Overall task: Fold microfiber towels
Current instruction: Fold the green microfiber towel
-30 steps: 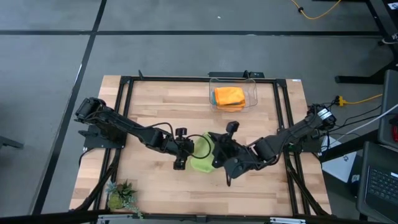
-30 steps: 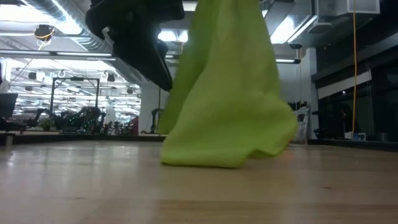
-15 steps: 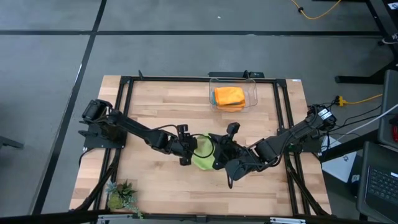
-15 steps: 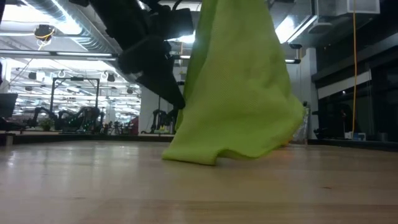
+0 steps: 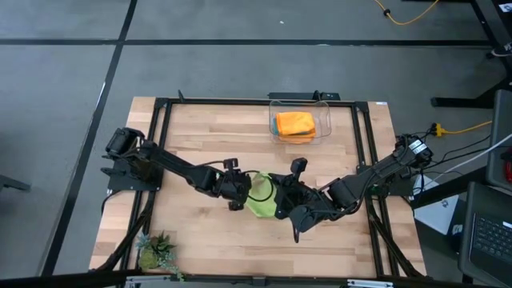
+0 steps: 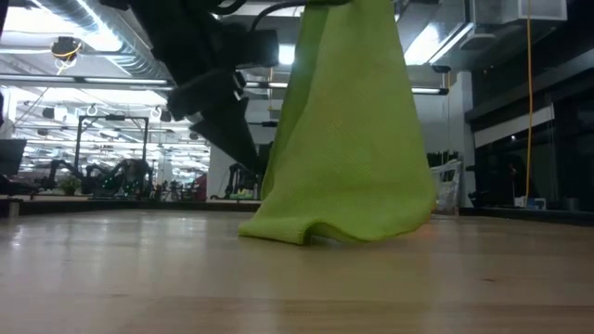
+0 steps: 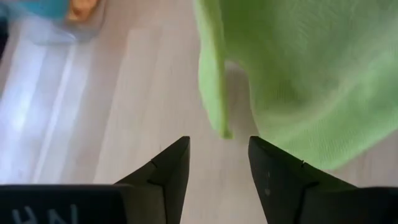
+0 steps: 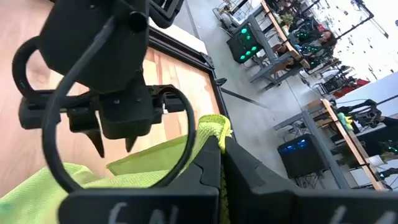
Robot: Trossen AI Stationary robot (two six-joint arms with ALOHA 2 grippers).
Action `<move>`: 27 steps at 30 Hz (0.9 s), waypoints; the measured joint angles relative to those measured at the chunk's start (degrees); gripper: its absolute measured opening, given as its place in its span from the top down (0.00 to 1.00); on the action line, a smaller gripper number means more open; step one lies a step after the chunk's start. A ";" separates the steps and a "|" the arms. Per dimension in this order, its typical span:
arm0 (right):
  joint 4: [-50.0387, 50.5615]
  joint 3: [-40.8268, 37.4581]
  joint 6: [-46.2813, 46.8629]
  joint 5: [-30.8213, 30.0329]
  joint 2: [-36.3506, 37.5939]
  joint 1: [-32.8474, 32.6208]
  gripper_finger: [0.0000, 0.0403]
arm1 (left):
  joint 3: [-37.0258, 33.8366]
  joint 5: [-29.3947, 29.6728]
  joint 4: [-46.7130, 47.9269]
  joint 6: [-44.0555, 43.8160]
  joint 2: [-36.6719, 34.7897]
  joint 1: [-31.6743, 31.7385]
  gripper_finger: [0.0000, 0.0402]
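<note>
The fingers of my left gripper stop short of the lime green towel, with wood between them. My left gripper should move toward its hanging corner (image 7: 222,127) before it closes on the towel.
A lime green towel (image 5: 260,202) hangs at the table's middle from my right gripper (image 8: 221,148), which is shut on it. Its lower end (image 6: 325,227) rests in a slack fold on the wood. My left gripper (image 7: 219,146) is open and slants down on the towel's left side. The towel's hanging side edge (image 7: 214,93) is just ahead of the gap between the fingers and touches neither. In the low view its dark fingers (image 6: 249,144) stand close beside the cloth. An orange towel (image 5: 294,123) lies folded in a clear container (image 5: 324,130) at the far edge. My right gripper pinches a bunched upper corner of the lime green towel (image 8: 214,126) between its two shut fingers; I cannot tell how many layers. The towel hangs below the fingers, its lower end lying on the table.
A small green plant (image 5: 158,252) stands at the near left corner. Black frame rails (image 5: 160,160) run along the table's left, right and far sides. Bare wood lies to the left of the towel and toward the near edge.
My left gripper has sunk toward the table and tipped further down, closing in on the towel's hanging left edge. It has stayed open. The towel's lower end has shifted a little on the wood, while its top has stayed in my right gripper.
</note>
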State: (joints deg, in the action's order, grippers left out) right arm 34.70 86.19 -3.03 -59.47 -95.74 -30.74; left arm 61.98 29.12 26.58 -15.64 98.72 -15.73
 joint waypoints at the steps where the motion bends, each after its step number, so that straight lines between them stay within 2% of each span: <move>1: -0.03 0.00 0.00 0.00 0.00 0.00 0.99 | 0.00 0.15 -0.95 0.80 0.00 0.22 0.60; 8: 0.15 0.00 1.33 0.05 0.00 -0.06 0.99 | 0.00 -3.01 -9.52 5.50 0.00 2.12 0.60; 18: 0.44 -0.02 1.29 -0.80 0.00 -1.41 0.99 | -0.87 -6.11 -9.75 6.93 -0.02 4.69 0.61; 27: 0.44 -0.02 1.38 -0.87 0.00 -1.77 0.99 | -0.90 -5.68 -10.81 7.25 -0.02 5.71 0.76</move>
State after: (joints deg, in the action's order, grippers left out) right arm 35.14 86.17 -1.65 -60.34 -95.74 -32.51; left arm 61.08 23.44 15.77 -8.38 98.70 -10.02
